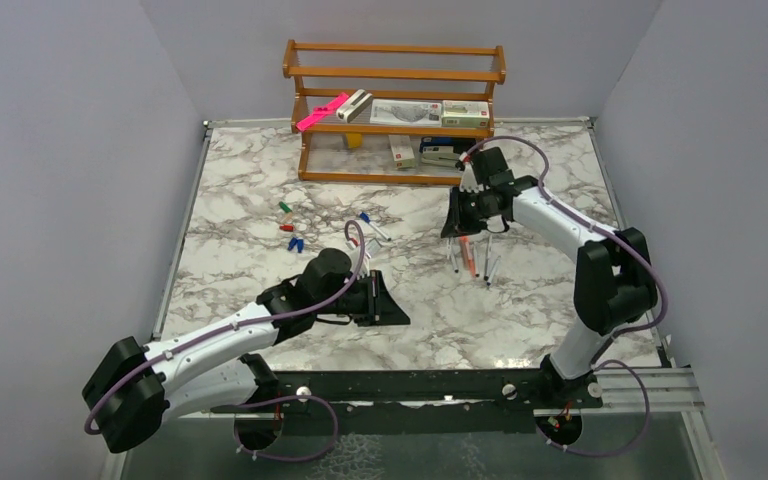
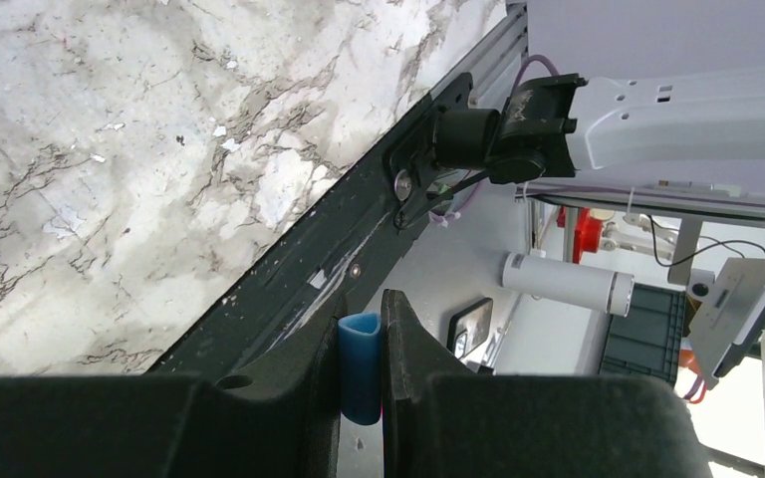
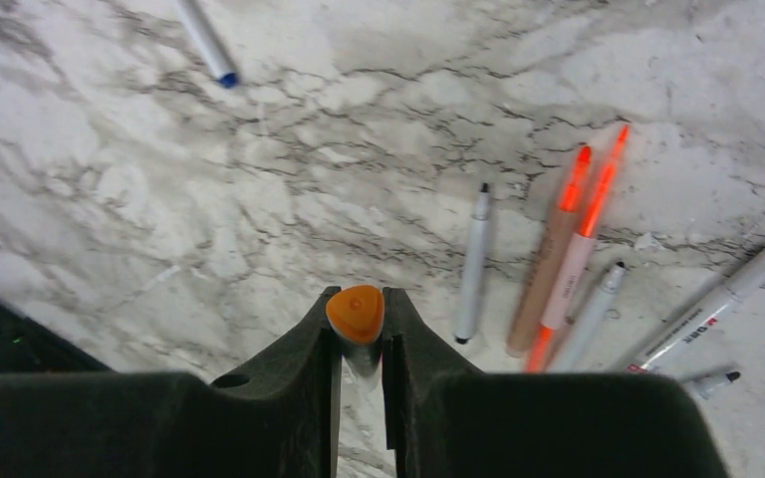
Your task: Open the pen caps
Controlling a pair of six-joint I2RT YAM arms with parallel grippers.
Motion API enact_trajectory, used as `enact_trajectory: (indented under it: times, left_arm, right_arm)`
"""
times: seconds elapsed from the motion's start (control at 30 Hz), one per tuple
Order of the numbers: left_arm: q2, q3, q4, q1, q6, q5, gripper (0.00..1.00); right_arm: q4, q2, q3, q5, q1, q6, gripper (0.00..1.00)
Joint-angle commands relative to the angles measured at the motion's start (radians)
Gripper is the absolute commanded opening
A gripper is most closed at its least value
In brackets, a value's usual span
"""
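Note:
My right gripper holds the white pen, which points end-on. The pen would fall over onto the marble if my gripper opened now, so I should first lower it about 7 cm and move it about 4 cm to the right, then let go.
My left gripper (image 1: 388, 298) (image 2: 362, 317) is shut on a short blue pen cap (image 2: 361, 370), held over the table's near edge. My right gripper (image 1: 457, 224) (image 3: 358, 297) is shut on a white pen with an orange end (image 3: 356, 317), held above the marble. Several uncapped pens (image 1: 470, 260) lie below it; in the right wrist view they include a grey one (image 3: 473, 264) and an orange one (image 3: 580, 249). Loose green (image 1: 285, 208), red (image 1: 286, 228) and blue (image 1: 295, 244) caps lie at the centre left. A blue-ended pen (image 1: 372, 226) (image 3: 205, 45) lies nearby.
A wooden shelf (image 1: 395, 75) stands at the back with boxes, a pink bar (image 1: 322, 112) and a black stapler (image 1: 440, 155). The black mounting rail (image 2: 289, 279) runs along the table's near edge.

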Motion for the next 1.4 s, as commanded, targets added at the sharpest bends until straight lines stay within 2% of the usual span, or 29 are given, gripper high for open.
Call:
enact_trajectory:
  times: [0.0, 0.33, 0.63, 1.37]
  left_arm:
    - [0.010, 0.048, -0.019, -0.005, 0.018, -0.025, 0.00]
    - [0.031, 0.059, -0.027, -0.005, 0.032, -0.028, 0.00]
    - [0.046, 0.070, -0.021, -0.005, 0.035, -0.025, 0.00]
    - [-0.008, 0.063, -0.062, -0.005, 0.026, -0.040, 0.00]
  right_arm:
    - [-0.066, 0.057, 0.039, 0.117, 0.002, -0.087, 0.01]
    - [-0.045, 0.194, 0.082, 0.118, 0.028, -0.105, 0.02]
    - [-0.053, 0.235, 0.070, 0.139, 0.078, -0.104, 0.03]
    - [-0.115, 0.214, 0.002, 0.411, 0.070, -0.116, 0.06]
